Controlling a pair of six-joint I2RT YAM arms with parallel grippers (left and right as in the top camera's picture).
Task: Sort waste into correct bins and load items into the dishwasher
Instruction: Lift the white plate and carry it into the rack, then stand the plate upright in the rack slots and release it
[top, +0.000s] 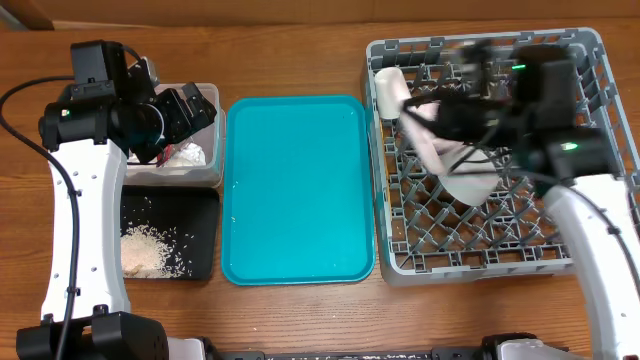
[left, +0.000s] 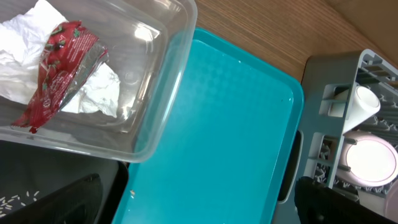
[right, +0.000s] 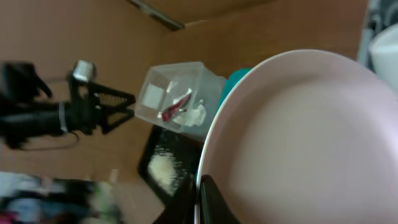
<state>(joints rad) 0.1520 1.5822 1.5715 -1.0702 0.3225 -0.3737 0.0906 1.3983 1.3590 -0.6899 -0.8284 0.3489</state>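
Observation:
The plate slants over the pink bowl, short of the rack's nearer wires, so it should be lowered about 8 cm before my right gripper releases it.
My right gripper (right: 200, 202) is shut on the rim of the round pale pink-white plate (right: 298, 143) and holds it tilted over the grey dish rack (top: 600, 50); the plate shows blurred overhead (top: 455, 160). A cream cup (top: 388, 92) lies in the rack's far left corner. My left gripper (top: 185, 110) is open and empty above the clear tub (left: 158, 112), which holds the white napkin (left: 93, 93) and the red wrapper (left: 59, 59). Rice (top: 150, 248) lies in the black tray (top: 205, 200).
The teal serving tray (top: 300, 190) lies between the bins and the rack. A pale pink bowl (left: 371, 158) sits in the rack next to the cup (left: 360, 102). Wooden table all round.

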